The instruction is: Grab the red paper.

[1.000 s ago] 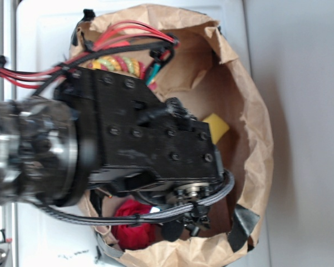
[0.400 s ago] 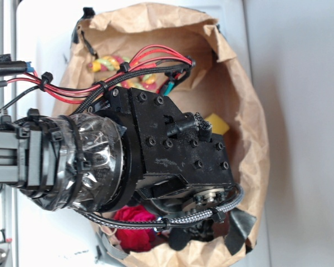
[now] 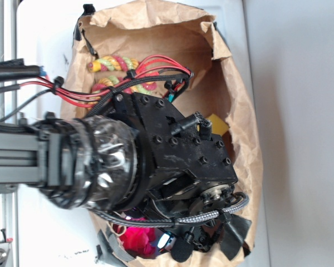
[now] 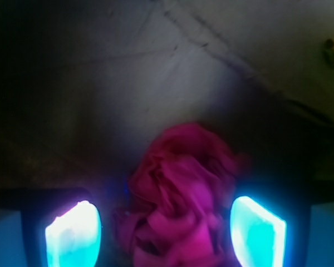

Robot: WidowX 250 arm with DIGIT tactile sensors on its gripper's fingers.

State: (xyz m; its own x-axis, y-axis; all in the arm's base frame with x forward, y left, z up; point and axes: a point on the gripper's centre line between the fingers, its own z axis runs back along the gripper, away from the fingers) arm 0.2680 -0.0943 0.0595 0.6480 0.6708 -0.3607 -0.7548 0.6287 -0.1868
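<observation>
The red paper (image 4: 183, 194) has crumpled folds. My gripper should take hold of the paper by those folds next.
The red paper (image 4: 183, 194) is a crumpled wad lying on the bag floor, right between my two glowing fingertips (image 4: 73, 233). My gripper (image 4: 166, 231) is open, with a gap on each side of the wad. In the exterior view the red paper (image 3: 138, 239) shows only as a patch at the bag's lower edge, mostly hidden under the black wrist. The gripper (image 3: 175, 243) reaches down beside it there.
All of this sits inside a brown paper bag (image 3: 242, 105) with raised crumpled walls. A red, yellow and green twisted rope (image 3: 118, 64) lies at the upper left. A yellow sponge (image 3: 216, 123) peeks out right of the wrist.
The arm has swung further into the bag and lower in the picture, covering more of the red paper and uncovering the rope. The wad looks unmoved.
</observation>
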